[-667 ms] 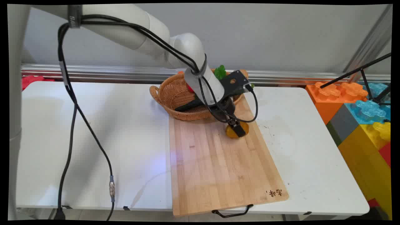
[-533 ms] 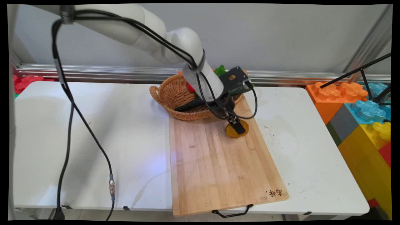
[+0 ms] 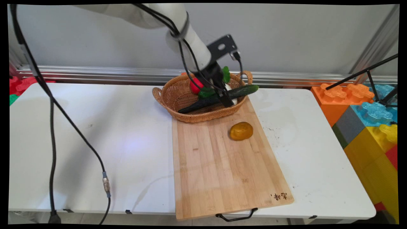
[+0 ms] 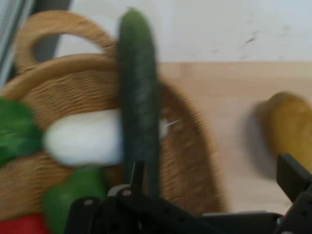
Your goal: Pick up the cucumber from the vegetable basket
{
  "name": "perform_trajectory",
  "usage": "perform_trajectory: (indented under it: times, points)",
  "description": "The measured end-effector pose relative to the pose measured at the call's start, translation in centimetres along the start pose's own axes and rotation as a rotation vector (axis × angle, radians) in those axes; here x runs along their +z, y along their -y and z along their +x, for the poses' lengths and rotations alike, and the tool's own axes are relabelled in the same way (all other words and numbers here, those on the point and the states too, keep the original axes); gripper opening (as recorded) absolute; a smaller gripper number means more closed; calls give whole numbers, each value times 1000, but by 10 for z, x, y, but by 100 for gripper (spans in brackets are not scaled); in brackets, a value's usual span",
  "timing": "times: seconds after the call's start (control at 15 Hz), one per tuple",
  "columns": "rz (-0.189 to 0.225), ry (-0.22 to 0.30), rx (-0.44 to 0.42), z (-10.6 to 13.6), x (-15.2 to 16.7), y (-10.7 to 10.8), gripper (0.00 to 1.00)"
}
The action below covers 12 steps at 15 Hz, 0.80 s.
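Note:
The gripper picks up the cucumber around its middle next, to move the long dark green cucumber onto the cutting board.
My gripper hangs open over the right half of a wicker basket, holding nothing. In the hand view its fingers stand wide apart above the basket's wall. A long dark-green cucumber lies across the basket, one end jutting over the rim. Beside it are a white vegetable, green pieces and a red piece. A yellow-orange rounded lump lies alone on the wooden cutting board, just in front of the basket.
Large coloured toy blocks stand off the table's right end, with a black stand's legs above them. A black cable hangs over the table's left part. The board's black handle overhangs the near edge.
The gripper has let go of the yellow-orange lump, risen, and moved back and left over the basket. The lump stays where it was on the board.

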Motion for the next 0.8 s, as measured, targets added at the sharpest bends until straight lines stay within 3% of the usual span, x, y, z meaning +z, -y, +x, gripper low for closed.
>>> perform_trajectory:
  times: [0.33, 0.8]
  points:
    - [50, 29, 58, -15, -12, 31, 100]
    - [69, 32, 70, -29, 7, 43, 100]
